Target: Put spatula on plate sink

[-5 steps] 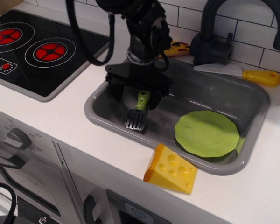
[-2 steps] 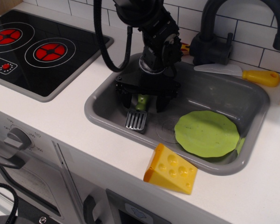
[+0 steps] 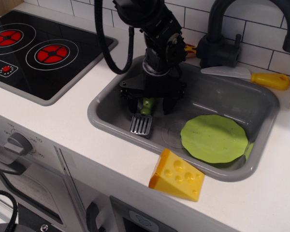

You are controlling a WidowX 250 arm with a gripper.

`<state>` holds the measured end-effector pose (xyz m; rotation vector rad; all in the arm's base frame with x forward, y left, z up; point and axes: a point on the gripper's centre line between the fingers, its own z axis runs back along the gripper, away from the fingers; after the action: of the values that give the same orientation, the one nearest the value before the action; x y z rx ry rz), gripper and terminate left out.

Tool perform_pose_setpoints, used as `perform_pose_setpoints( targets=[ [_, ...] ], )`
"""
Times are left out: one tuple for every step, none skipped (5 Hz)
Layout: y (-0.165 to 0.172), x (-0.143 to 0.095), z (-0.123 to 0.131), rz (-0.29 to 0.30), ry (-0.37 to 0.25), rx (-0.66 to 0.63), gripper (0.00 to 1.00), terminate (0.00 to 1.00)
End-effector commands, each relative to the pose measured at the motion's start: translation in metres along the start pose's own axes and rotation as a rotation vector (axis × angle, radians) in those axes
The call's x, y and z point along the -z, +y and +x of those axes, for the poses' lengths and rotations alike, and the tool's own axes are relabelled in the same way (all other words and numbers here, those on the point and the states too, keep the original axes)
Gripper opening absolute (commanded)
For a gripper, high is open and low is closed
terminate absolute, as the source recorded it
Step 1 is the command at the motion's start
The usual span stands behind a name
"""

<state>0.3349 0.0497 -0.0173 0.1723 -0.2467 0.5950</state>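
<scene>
The spatula needs to go on the plate point(image 3: 213, 137) in the sink, so my gripper needs to grab it by its lime-green handle point(image 3: 147, 106) next.
The spatula point(image 3: 141, 124) lies in the left part of the grey sink point(image 3: 100, 120), its grey slotted blade toward the front and its lime-green handle pointing back. My gripper point(image 3: 149, 104) is low in the sink, right over the handle. Its two black fingers point(image 3: 131, 103) stand wide apart on either side of the handle, so it is open and not closed on the handle. The arm hides the handle's far end. The flat lime-green plate point(image 3: 213, 137) lies in the right part of the sink, apart from the spatula.
A yellow cheese wedge point(image 3: 177, 175) sits on the counter in front of the sink. A yellow-handled white toy knife point(image 3: 251, 76) lies behind the sink by the black faucet point(image 3: 222, 34). The black stovetop point(image 3: 34, 53) is at left.
My gripper has moved right and down into the sink, and its fingers now straddle the spatula handle. The spatula and the plate have not moved.
</scene>
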Motion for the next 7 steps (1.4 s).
perform_pose_setpoints(
  targets=[
    [0.005,-0.001,0.009,-0.053,0.057,-0.04,0.0,0.0],
    [0.0,-0.004,0.015,-0.051,0.033,-0.029,0.0,0.0],
    [-0.006,-0.015,0.019,-0.035,-0.008,-0.019,0.0,0.0],
    [-0.013,-0.04,0.018,-0.055,-0.012,0.004,0.0,0.0],
    [-0.026,-0.067,0.012,-0.089,0.007,0.01,0.0,0.0],
    [-0.043,-0.085,-0.002,-0.131,0.014,0.029,0.0,0.0],
    [-0.066,-0.092,-0.011,-0.144,0.01,0.03,0.0,0.0]
  ],
)
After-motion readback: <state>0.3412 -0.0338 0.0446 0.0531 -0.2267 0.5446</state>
